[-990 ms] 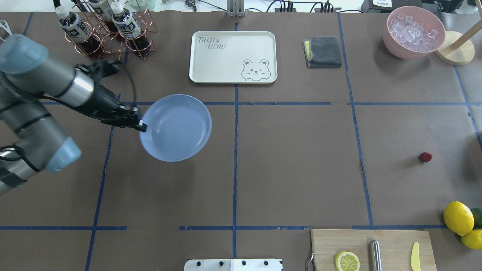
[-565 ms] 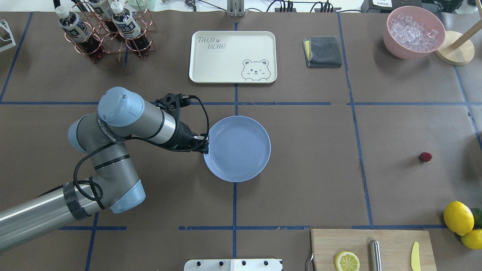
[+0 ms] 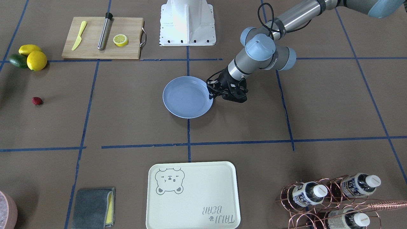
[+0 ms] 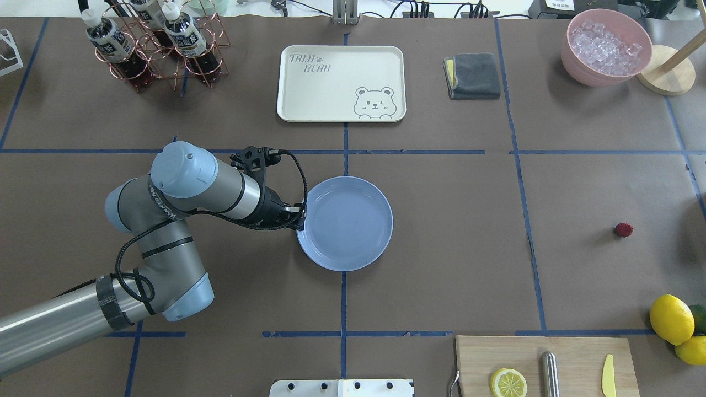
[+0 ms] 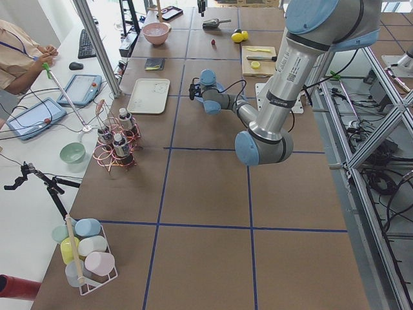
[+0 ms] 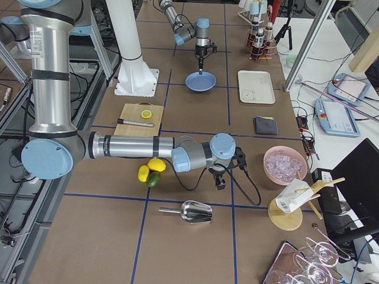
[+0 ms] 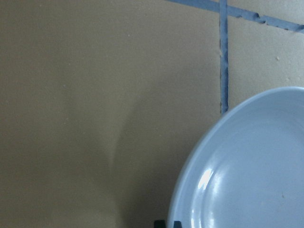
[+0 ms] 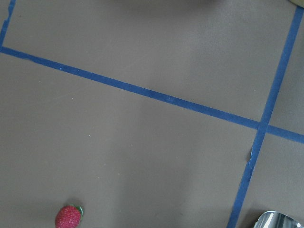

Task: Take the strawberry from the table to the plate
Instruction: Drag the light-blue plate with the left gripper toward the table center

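Observation:
The plate's base (image 3: 187, 98) (image 7: 247, 171) lies over the central table, so it is time for my left gripper to open now.
The strawberry (image 4: 624, 230) lies alone on the table (image 4: 441, 248) at the far right; it also shows as a small red berry (image 3: 37, 101) in the front view and at the bottom edge (image 8: 69, 216) of the right wrist view. The light-blue plate (image 4: 345, 223) sits near the table's centre. My left gripper (image 4: 300, 218) is shut on its left rim, also seen in the front view (image 3: 212, 93). My right gripper (image 6: 220, 183) shows only in the exterior right view, hanging low over the table's right end; I cannot tell whether it is open or shut.
A cream bear-print tray (image 4: 342, 82), a bottle rack (image 4: 154, 47), a grey cloth (image 4: 472, 75) and a pink bowl of ice (image 4: 606, 47) line the far side. A cutting board (image 4: 543, 366) with a lemon half (image 4: 508, 382) and whole lemons (image 4: 671, 318) lie near right.
My left arm carried the plate from the left part of the table to the centre and lowered it there. The strawberry has not moved.

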### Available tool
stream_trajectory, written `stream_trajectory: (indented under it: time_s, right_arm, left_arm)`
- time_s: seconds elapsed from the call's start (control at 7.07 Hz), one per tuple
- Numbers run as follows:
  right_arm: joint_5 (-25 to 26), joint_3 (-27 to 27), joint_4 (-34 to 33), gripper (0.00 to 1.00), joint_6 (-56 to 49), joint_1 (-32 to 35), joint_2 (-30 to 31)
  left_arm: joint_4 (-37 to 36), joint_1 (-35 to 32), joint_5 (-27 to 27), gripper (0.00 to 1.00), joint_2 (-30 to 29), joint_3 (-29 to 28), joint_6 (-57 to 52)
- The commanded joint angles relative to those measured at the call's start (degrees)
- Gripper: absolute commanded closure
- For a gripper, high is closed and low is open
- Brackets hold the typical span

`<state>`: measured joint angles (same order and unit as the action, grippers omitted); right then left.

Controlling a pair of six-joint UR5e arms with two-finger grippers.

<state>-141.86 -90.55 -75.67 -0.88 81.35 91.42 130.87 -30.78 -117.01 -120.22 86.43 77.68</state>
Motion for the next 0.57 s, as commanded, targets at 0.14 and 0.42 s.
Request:
stream_trajectory:
  time_s: [0.14, 0.42]
  right_arm:
    - [0.0, 0.0, 0.0, 0.0, 0.0, -0.3, 0.0]
    - [0.0, -0.4, 0.0, 0.0, 0.0, -1.5, 0.0]
  left_arm:
    - [0.0, 0.0, 0.0, 0.93, 0.2, 0.0, -0.1]
    - [0.1, 0.0, 1.3, 0.43, 0.5, 0.0, -0.2]
